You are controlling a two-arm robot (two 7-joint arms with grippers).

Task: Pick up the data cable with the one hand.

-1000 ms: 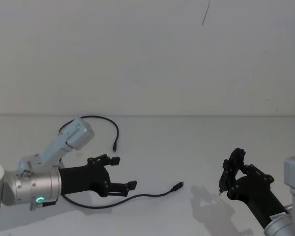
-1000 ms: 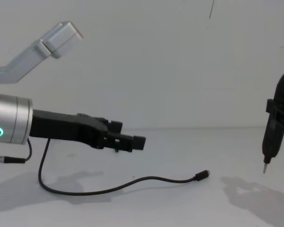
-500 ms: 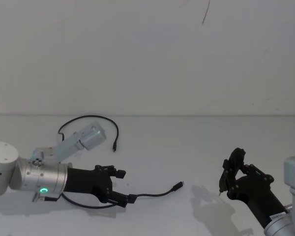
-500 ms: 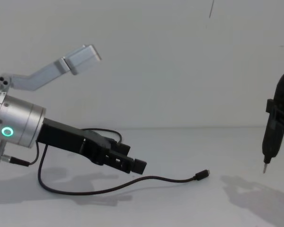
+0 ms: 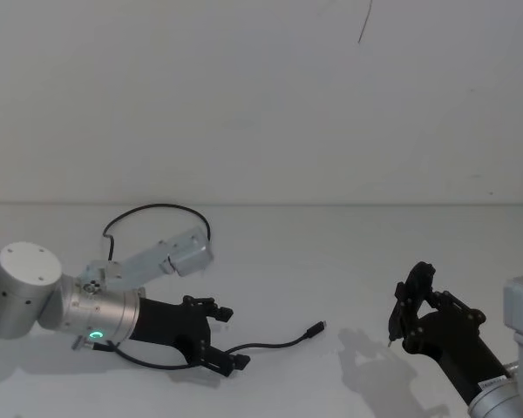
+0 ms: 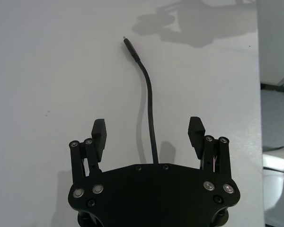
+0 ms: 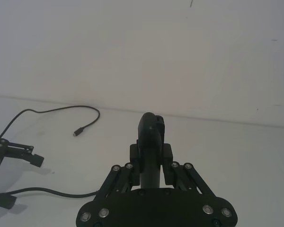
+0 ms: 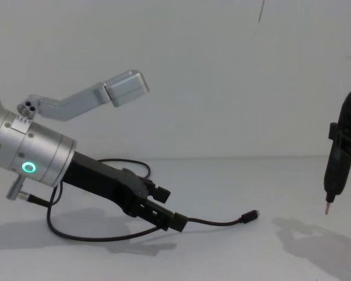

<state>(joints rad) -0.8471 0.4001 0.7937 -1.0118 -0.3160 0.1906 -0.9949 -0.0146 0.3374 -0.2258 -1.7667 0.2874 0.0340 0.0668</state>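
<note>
I will pick up the data cable [image 6: 149, 94] with its plug left free. My left gripper will next take hold of the cable well behind that plug, with a stretch of cable left free between the fingers and the plug.
The data cable [image 5: 270, 342] is a thin black cord lying on the white table, with one plug [image 5: 316, 328] pointing right and the rest looping back to the left. My left gripper [image 5: 231, 338], black with a silver wrist and a green ring, is tilted down close to the table. It is open, and the cable [image 6: 149, 94] runs between its fingers [image 6: 98, 135], which are apart from it. From the chest view the left gripper [image 8: 171, 208] sits just left of the plug [image 8: 251, 215]. My right gripper [image 5: 405, 305] is shut and held above the table at the right.
The white table [image 5: 331, 252] runs back to a plain white wall. The cable's far loop [image 5: 157, 209] and its other plug [image 7: 77, 133] lie behind the left arm. Between the two grippers lies the cable's near end with its plug.
My left gripper has dropped and tilted down toward the table and shifted a little right, so its open fingers now straddle the cable. The right arm has not moved.
</note>
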